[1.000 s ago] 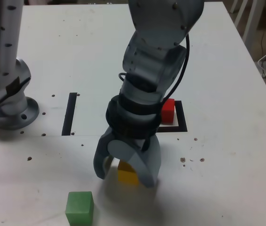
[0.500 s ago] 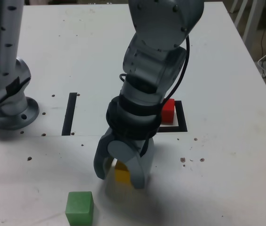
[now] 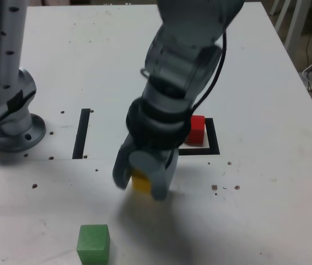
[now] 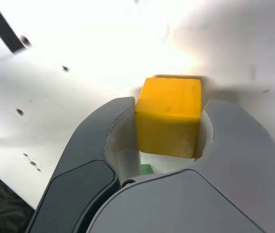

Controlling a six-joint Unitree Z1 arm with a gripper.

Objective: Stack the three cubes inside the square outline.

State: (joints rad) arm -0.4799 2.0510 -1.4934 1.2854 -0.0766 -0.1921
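The yellow cube (image 3: 140, 181) is short of the red cube, so it is too early to release. The yellow cube moves toward the red cube with my gripper first.
My gripper (image 3: 142, 182) is shut on the yellow cube (image 3: 140, 181), holding it just above the white table near the front. In the wrist view the yellow cube (image 4: 169, 115) sits squarely between both grey fingers (image 4: 103, 141). The red cube (image 3: 195, 130) rests inside the square outline (image 3: 214, 144), behind the gripper and partly hidden by the arm. Alone near the front edge, toward the exterior view's left, sits the green cube (image 3: 93, 243); a sliver of it (image 4: 147, 169) shows below the yellow cube in the wrist view.
My own grey arm's base (image 3: 10, 121) stands at the exterior view's left. A straight black tape strip (image 3: 81, 133) lies between that base and my gripper. Small dark screw holes dot the table (image 3: 266, 182).
The jaws closed onto the yellow cube, and the gripper then rose and shifted slightly back with the cube in it. The red and green cubes have not moved.
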